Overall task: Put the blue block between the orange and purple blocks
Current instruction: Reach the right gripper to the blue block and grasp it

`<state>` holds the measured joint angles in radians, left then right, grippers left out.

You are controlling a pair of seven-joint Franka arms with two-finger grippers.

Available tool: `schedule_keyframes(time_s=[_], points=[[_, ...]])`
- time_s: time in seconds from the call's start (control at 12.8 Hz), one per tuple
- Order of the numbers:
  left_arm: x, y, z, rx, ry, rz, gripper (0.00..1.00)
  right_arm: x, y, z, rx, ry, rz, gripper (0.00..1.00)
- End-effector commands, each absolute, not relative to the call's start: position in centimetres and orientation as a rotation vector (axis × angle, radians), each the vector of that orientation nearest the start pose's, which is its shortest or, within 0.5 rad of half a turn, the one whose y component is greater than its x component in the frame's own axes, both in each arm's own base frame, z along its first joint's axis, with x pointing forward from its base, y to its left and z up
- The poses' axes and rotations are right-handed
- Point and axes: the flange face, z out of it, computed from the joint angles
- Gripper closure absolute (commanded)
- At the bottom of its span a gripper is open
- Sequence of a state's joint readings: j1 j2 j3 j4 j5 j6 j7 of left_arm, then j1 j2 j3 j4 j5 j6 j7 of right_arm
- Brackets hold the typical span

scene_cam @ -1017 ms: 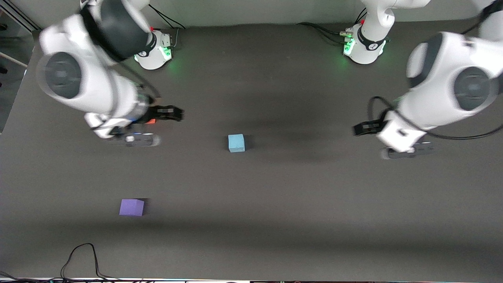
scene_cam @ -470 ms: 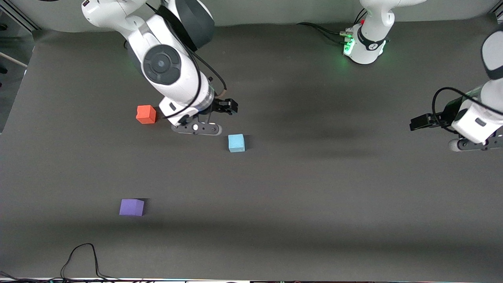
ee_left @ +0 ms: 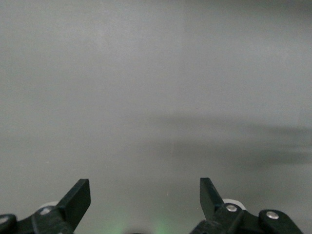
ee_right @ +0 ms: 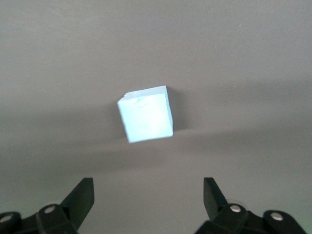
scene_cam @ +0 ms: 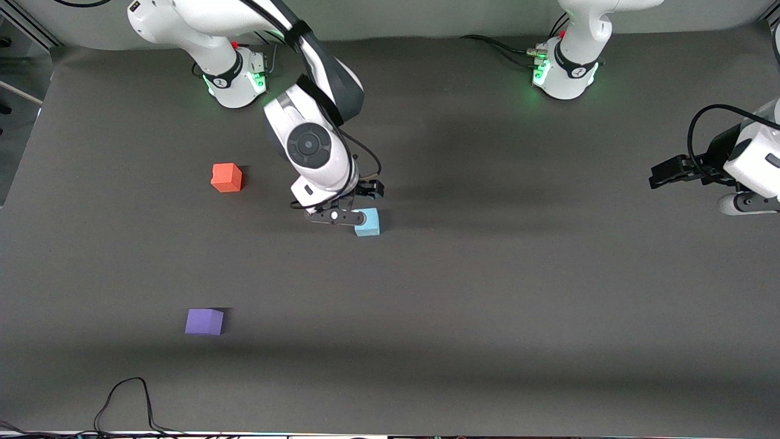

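I should next grab the blue block by its sides with my right gripper, to place it between the orange and purple blocks.
The light blue block lies on the dark table near the middle. The orange block lies toward the right arm's end, farther from the front camera. The purple block lies nearer to that camera, almost in line with the orange one. My right gripper hangs beside the blue block and partly over its edge. It is open and empty. In the right wrist view the blue block lies ahead of the spread fingers of the right gripper. My left gripper waits open and empty over the left arm's end; it also shows in the left wrist view.
The two arm bases stand along the table's edge farthest from the front camera, with cables by the left arm's base. A black cable loops onto the table at the edge nearest that camera, below the purple block.
My right arm has swung from over the orange block to beside the blue block, uncovering the orange one. My left arm has drawn back toward its own end of the table.
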<state>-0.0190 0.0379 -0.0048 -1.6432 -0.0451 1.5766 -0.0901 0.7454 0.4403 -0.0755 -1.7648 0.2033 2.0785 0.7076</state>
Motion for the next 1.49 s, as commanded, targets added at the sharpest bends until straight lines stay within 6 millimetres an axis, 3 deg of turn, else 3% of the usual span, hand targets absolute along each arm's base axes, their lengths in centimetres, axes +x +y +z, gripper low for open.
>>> schedule_keyframes(time_s=[0.0, 0.16, 0.55, 0.94, 1.41], points=[[56.5, -1.6, 57.4, -3.159, -0.087, 0.186, 0.0, 48.5, 41.3, 25.9, -3.143, 0.184, 0.236, 0.01], [56.5, -1.4, 57.3, -3.157, -0.096, 0.189, 0.0, 48.8, 41.5, 21.9, -3.148, 0.196, 0.189, 0.01], [56.4, -1.2, 57.5, -3.092, -0.075, 0.206, 0.0, 48.9, 41.6, 19.6, -3.15, 0.201, 0.171, 0.01], [56.5, -1.1, 57.3, -3.102, -0.071, 0.205, 0.0, 50.3, 42.4, 21.4, -3.113, 0.227, 0.128, 0.01], [56.5, -0.9, 57.4, -3.111, -0.014, 0.202, 0.0, 49.9, 42.3, 19.4, -3.136, 0.222, 0.156, 0.01]])
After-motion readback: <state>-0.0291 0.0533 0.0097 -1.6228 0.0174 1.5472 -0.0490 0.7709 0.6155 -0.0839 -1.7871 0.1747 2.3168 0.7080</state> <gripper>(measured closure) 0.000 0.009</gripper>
